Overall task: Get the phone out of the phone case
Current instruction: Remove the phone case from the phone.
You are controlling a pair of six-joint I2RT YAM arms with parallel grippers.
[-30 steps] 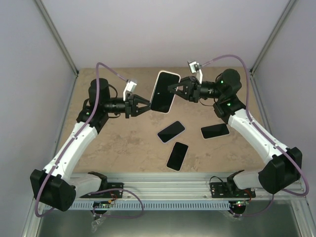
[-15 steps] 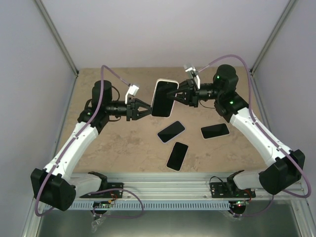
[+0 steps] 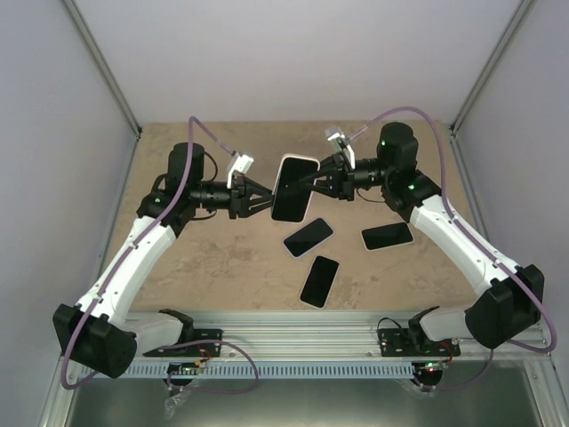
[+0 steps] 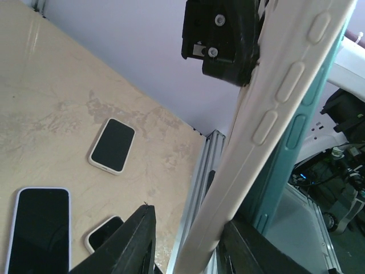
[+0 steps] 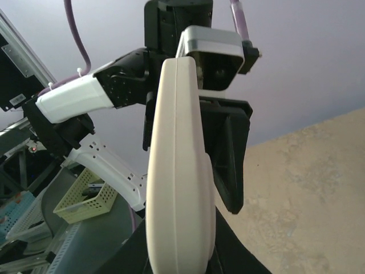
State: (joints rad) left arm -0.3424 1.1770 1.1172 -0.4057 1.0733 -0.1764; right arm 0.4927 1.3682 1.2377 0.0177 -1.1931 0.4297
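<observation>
Next, the left gripper takes hold of the cream phone case by its buttoned edge (image 3: 277, 182), leaving the phone (image 3: 295, 190) free for my right gripper to take out.
A phone with a dark screen, in a cream phone case (image 3: 293, 189), hangs in the air above the table's middle. My right gripper (image 3: 315, 182) is shut on the case's right edge; in the right wrist view the case (image 5: 179, 171) sits clamped between my fingers (image 5: 181, 246). My left gripper (image 3: 267, 202) reaches the case from the left. In the left wrist view the case's buttoned edge (image 4: 268, 120) rests against the right finger (image 4: 246, 246). A gap separates it from the left finger (image 4: 132, 242), so these jaws stand open around it.
Three other cased phones lie screen-up on the tan tabletop: one (image 3: 308, 237) under the held phone, one (image 3: 320, 280) nearer the front rail, one (image 3: 387, 236) to the right. The aluminium rail (image 3: 293, 325) runs along the near edge. Grey walls enclose the table.
The held phone has come down and slightly left, with the right arm following. The left jaws have widened off the case's edge.
</observation>
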